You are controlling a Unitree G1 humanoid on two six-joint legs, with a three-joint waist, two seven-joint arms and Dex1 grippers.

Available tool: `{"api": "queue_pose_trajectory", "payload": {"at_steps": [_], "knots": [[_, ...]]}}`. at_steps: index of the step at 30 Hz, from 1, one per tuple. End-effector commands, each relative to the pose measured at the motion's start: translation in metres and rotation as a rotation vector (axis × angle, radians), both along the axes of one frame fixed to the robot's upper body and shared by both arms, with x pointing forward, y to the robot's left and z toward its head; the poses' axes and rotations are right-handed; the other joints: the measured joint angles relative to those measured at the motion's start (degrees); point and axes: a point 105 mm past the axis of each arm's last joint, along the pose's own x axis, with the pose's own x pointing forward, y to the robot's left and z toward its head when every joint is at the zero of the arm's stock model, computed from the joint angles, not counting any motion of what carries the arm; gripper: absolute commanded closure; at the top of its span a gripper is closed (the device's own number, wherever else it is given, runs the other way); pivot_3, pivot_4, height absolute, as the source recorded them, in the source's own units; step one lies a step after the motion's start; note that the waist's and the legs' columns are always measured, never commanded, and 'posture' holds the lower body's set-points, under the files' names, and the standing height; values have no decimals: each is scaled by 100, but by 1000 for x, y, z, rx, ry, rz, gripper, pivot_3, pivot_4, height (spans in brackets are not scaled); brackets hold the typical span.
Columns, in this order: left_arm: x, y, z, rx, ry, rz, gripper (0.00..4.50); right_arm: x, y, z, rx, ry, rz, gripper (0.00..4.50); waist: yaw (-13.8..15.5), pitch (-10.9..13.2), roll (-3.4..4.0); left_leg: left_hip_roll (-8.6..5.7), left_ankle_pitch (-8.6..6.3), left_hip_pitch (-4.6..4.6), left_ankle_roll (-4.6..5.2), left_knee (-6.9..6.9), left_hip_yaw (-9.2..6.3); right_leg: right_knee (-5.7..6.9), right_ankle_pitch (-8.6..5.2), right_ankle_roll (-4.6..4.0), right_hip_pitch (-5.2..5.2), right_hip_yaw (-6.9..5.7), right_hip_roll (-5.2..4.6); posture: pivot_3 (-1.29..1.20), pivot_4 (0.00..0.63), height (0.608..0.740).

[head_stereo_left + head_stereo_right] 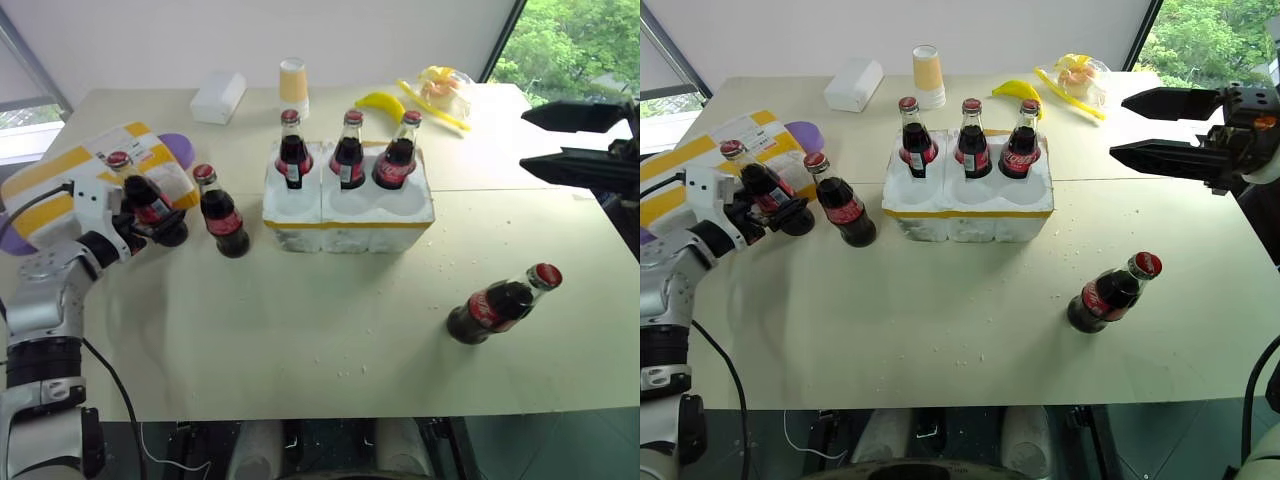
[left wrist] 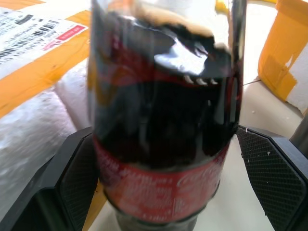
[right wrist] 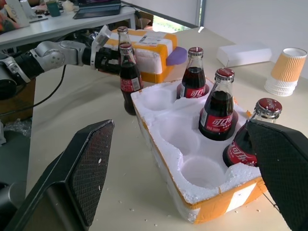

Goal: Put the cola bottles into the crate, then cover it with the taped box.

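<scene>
The bottle's red label (image 1: 152,208) (image 2: 163,190) is between both fingers, so they would hold the bottle if they closed now. My left gripper needs to close on the bottle.
The white crate (image 1: 345,238) with its yellow band sits mid-table. Three cola bottles (image 1: 293,152) (image 1: 348,152) (image 1: 397,155) stand in its far wells, and the near wells are empty. Another bottle (image 1: 222,215) stands to the left of the crate. Further left, a bottle (image 1: 148,200) stands beside the taped box (image 1: 60,180). My left gripper (image 1: 160,228) is open with one finger on each side of that bottle's lower body. One bottle (image 1: 500,303) stands upright at the right. My right gripper (image 1: 522,142) hangs open above the table's right side, holding nothing.
At the back stand a small plain white box (image 1: 218,97), a stack of paper cups (image 1: 293,85), a banana (image 1: 380,102) and a clear bag of food (image 1: 445,85). A purple item (image 1: 175,148) lies behind the taped box. Styrofoam crumbs dot the table in front of the crate.
</scene>
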Motion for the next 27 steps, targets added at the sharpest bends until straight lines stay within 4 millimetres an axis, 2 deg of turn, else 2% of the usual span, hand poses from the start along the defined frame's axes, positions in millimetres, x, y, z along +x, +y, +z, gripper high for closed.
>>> {"api": "queue_pose_trajectory", "payload": {"at_steps": [1, 2, 3, 7, 13, 21, 27], "knots": [[5, 1, 11, 19, -44, -1, 63, -9, -1, 15, -7, -81, -8, 0, 0, 0, 0, 0, 0, 0, 0, 0, 0, 0, 0, 0, 1, 0, 0, 0, 150, 740], [5, 1, 11, 16, -45, -2, 63, -8, -2, 15, -6, -83, -14, 0, -1, 0, 0, 0, 0, 0, 0, 1, 0, 0, 0, 0, 1, 0, 0, 0, 150, 740], [6, 1, 12, 15, -50, -6, 300, -7, -2, 15, -4, -84, -18, 0, -1, 0, 0, 0, 0, 0, 0, 1, 0, 0, 0, 0, 1, 0, 0, 0, 150, 740], [5, 2, 14, 15, -54, -13, 1708, -6, -3, 15, 3, -84, -29, 0, 2, 1, -2, 0, 0, 0, 0, 1, -1, 0, 0, 0, 2, 0, 0, 0, 150, 740], [-3, 5, 21, 29, -43, -47, 1658, -3, -7, 11, 6, -81, -48, 0, -9, 1, -4, 0, 0, 0, 1, 2, -2, -1, 0, 1, 2, -1, 0, 0, 150, 740], [-20, 0, 40, 54, -35, -140, 1658, 1, -6, 8, 10, -85, -52, 0, -7, 9, -17, 2, 0, -1, 0, 2, -3, 0, 0, 1, 1, -1, 1, 0, 150, 740], [-49, -12, 60, 112, 6, -299, 1658, 4, -9, 1, 5, -81, -61, 0, -13, 18, -32, 4, 0, -6, 0, 1, -3, -5, 0, 1, -3, -1, 1, 0, 150, 740]]}}
